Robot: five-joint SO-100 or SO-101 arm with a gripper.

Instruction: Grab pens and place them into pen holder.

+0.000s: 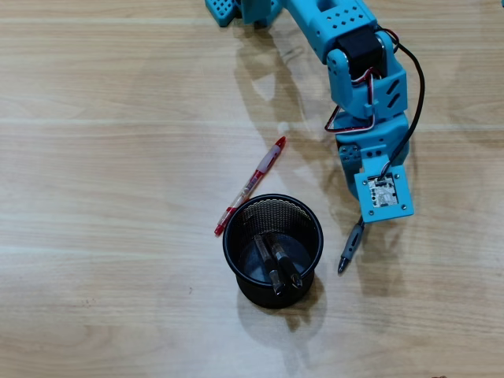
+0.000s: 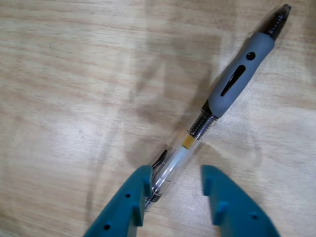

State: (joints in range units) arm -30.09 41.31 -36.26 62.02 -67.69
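Observation:
My gripper grabs the grey-sleeved pen (image 2: pixel 232 81) by its clear body next, to drop it into the pen holder.
A grey-sleeved pen (image 2: pixel 232 81) with a clear barrel and a yellow insert lies on the wooden table. In the overhead view only its tip end (image 1: pixel 350 247) shows below the arm. My gripper (image 2: pixel 175 175) is open, its two blue fingers straddling the clear clip end; the left finger (image 2: pixel 138 190) touches the barrel and the right one stands apart. The black wire-mesh pen holder (image 1: pixel 309 223) stands left of the arm with two dark pens (image 1: pixel 276 264) leaning inside. A red and clear pen (image 1: pixel 252 183) lies on the table by the holder's upper left rim.
The blue arm (image 1: pixel 362 71) reaches down from the top of the overhead view, its base at the upper edge. Bare wooden table lies to the left and along the bottom.

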